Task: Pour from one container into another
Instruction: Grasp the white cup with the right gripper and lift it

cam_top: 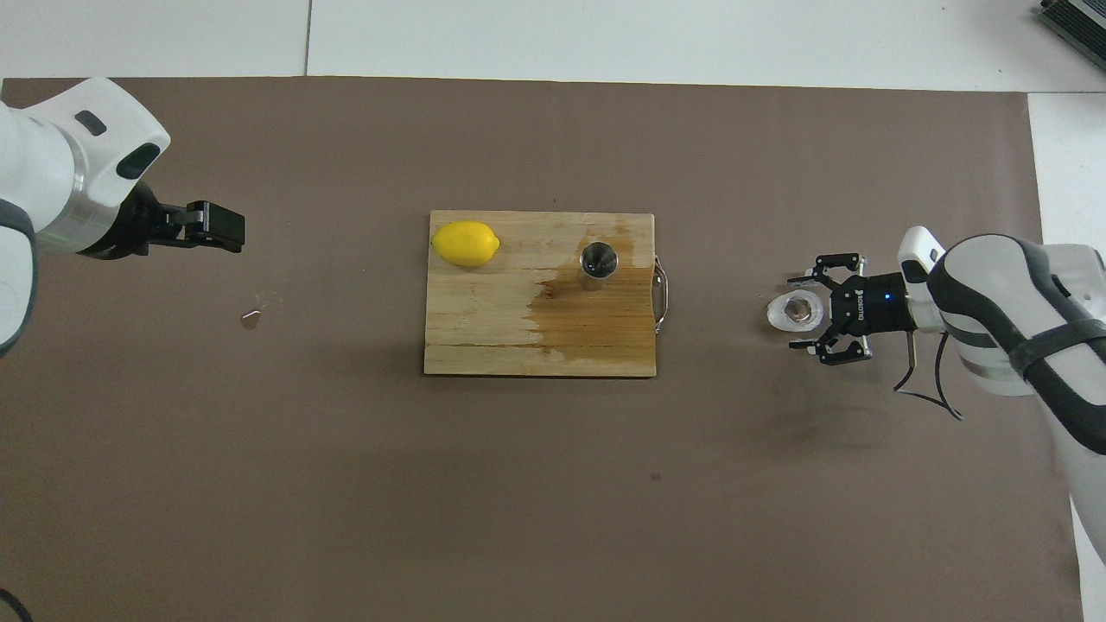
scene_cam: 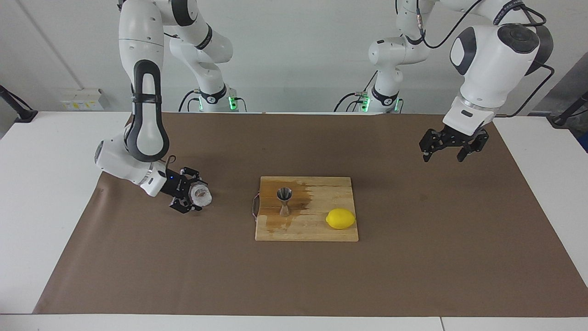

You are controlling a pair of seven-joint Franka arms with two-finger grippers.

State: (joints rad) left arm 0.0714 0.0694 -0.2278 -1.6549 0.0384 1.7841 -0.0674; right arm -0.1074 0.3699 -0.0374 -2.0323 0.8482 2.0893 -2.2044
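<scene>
The small textured glass cup should pour into the steel jigger [cam_top: 598, 259], so my right gripper should take the cup by its side [cam_top: 796, 311] next.
The small textured glass cup [scene_cam: 201, 196] [cam_top: 795, 313] stands on the brown mat toward the right arm's end of the table. My right gripper [scene_cam: 192, 195] [cam_top: 800, 313] is low at the mat and lies sideways, open. One finger is on each side of the cup, with small gaps to its wall. The steel jigger [scene_cam: 284, 201] [cam_top: 598, 259] stands upright on the wooden cutting board [scene_cam: 317, 232] [cam_top: 484, 341], at a wet stain. My left gripper [scene_cam: 442, 155] [cam_top: 220, 227] hangs open and empty, raised over the mat toward the left arm's end.
A lemon [scene_cam: 341, 219] [cam_top: 465, 243] lies on the board's corner toward the left arm's end. The board's metal handle [cam_top: 661, 298] faces the cup. A small drop [cam_top: 251, 320] marks the mat near the left arm.
</scene>
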